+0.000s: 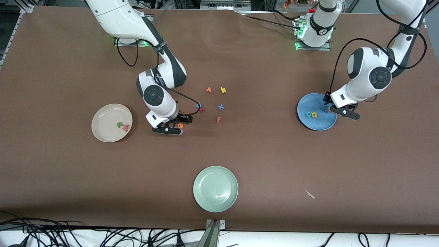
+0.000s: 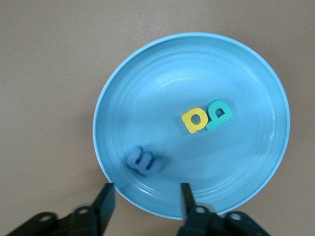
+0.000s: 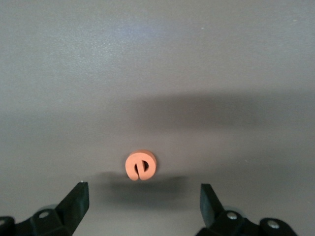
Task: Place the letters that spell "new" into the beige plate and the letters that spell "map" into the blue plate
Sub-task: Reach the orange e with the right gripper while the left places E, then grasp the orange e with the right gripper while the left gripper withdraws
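I need to grab the orange e by its curved sides with my right gripper next, to add the missing vowel of "new" to the beige plate.
The blue plate holds the yellow a and the teal p side by side. The blue m lies in it near the rim. My left gripper hangs open over that rim, holding nothing. The beige plate holds the green n and the salmon-pink w. The orange e lies on the table. My right gripper is open just above it, a finger on either side.
Loose letters lie mid-table: an orange v, a yellow k, a blue x, an orange-red f, a blue o and a red letter. A pale green plate sits near the front edge.
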Motion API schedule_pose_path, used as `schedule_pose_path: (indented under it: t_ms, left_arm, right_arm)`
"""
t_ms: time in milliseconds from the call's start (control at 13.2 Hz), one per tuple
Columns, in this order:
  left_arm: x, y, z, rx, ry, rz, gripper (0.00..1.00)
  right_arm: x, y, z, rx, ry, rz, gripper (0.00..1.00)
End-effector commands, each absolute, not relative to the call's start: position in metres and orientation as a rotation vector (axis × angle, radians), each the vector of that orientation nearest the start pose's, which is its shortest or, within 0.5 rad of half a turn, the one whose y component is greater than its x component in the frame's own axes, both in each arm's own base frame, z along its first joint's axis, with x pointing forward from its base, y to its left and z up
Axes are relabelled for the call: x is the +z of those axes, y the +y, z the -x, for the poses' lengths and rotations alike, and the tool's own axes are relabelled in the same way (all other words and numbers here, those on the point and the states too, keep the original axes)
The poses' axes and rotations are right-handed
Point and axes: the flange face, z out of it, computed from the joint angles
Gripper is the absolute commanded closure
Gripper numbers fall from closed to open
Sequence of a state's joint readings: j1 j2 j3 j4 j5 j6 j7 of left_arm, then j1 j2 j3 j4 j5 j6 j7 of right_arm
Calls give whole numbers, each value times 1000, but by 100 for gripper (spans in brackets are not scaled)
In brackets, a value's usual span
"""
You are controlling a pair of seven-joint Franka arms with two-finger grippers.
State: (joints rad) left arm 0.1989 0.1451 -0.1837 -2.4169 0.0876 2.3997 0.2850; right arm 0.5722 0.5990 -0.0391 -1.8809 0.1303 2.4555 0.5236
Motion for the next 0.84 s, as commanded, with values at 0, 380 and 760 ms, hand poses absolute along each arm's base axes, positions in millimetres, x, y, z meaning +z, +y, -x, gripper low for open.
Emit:
schedule_pose_path:
  t_ms: [0, 380, 760]
  left_arm:
    - [248, 2, -473, 230, 575, 3056, 0]
    - [303, -5, -480, 61, 601, 3015, 0]
    - [397, -16, -468, -60, 472, 3071, 0]
  right_arm:
    - [183, 324, -552, 41, 137, 3083, 3]
    - [178, 325, -552, 32, 136, 3081, 20]
    - [172, 323, -556, 15, 146, 3075, 29]
